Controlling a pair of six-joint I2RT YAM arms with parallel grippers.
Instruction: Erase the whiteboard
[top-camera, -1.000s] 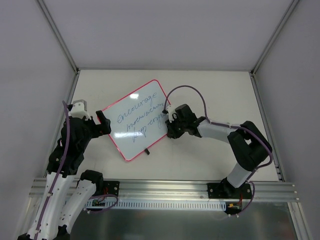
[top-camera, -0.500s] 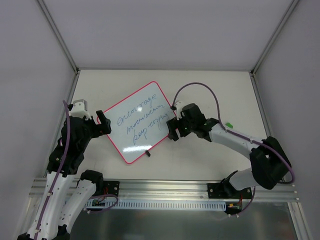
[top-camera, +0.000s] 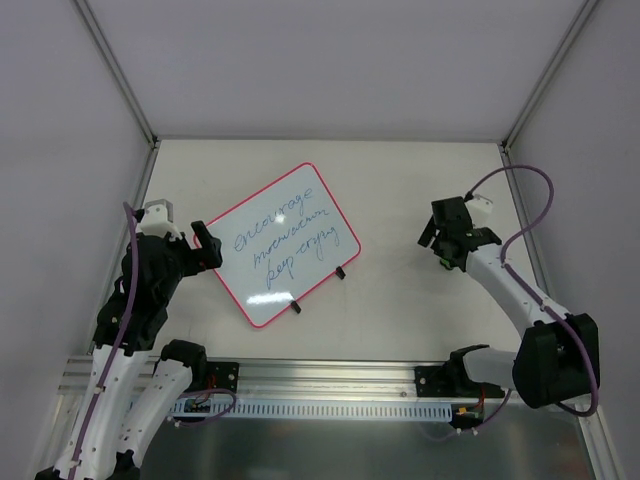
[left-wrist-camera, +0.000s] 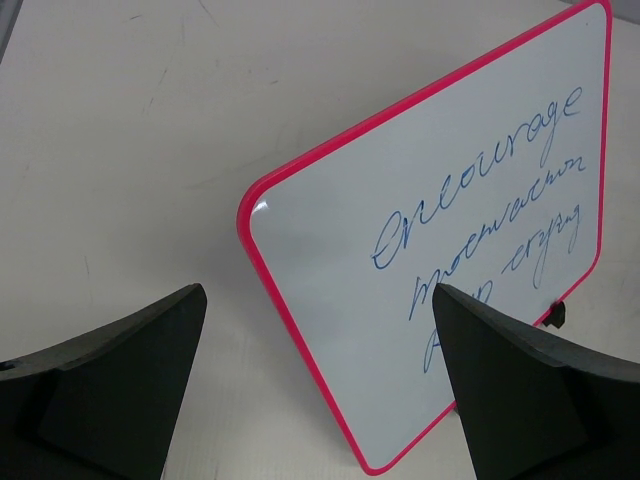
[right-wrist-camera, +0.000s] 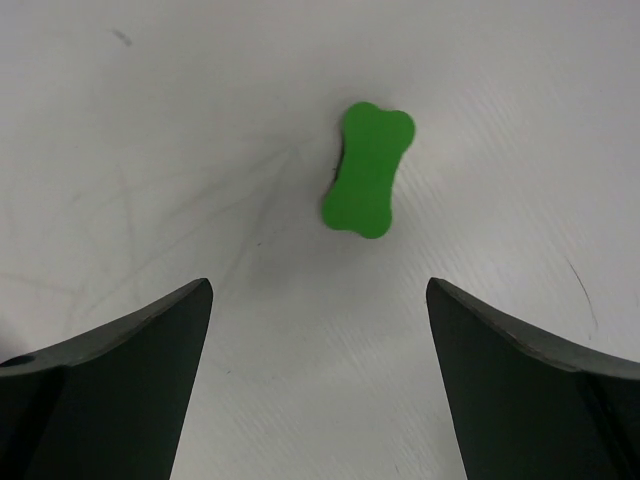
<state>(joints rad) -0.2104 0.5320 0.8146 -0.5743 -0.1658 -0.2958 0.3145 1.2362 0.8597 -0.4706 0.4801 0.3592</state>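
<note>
My right gripper grabs the green bone-shaped eraser across its narrow middle (top-camera: 445, 262) next, so the eraser's bottom stays free to erase the whiteboard (top-camera: 285, 243).
The whiteboard (top-camera: 285, 243) lies tilted on the table, pink-rimmed, with three lines of blue handwriting (left-wrist-camera: 480, 220). Two black clips (top-camera: 341, 271) sit on its near-right edge. My left gripper (top-camera: 208, 243) stands open at the board's left corner, and in the left wrist view that corner (left-wrist-camera: 262, 215) shows between the wide-apart fingers of this gripper (left-wrist-camera: 320, 300). My right gripper (top-camera: 441, 240) is open over bare table to the right of the board, holding nothing. A small green bone-shaped eraser (right-wrist-camera: 368, 170) lies just ahead of the right gripper (right-wrist-camera: 318, 290).
White enclosure walls (top-camera: 70, 150) close in the table on the left, back and right. An aluminium rail (top-camera: 330, 378) runs along the near edge with both arm bases on it.
My right gripper opened, left the whiteboard's right edge and swung right to the green eraser. The board settled slightly to the right. The left arm has not moved.
</note>
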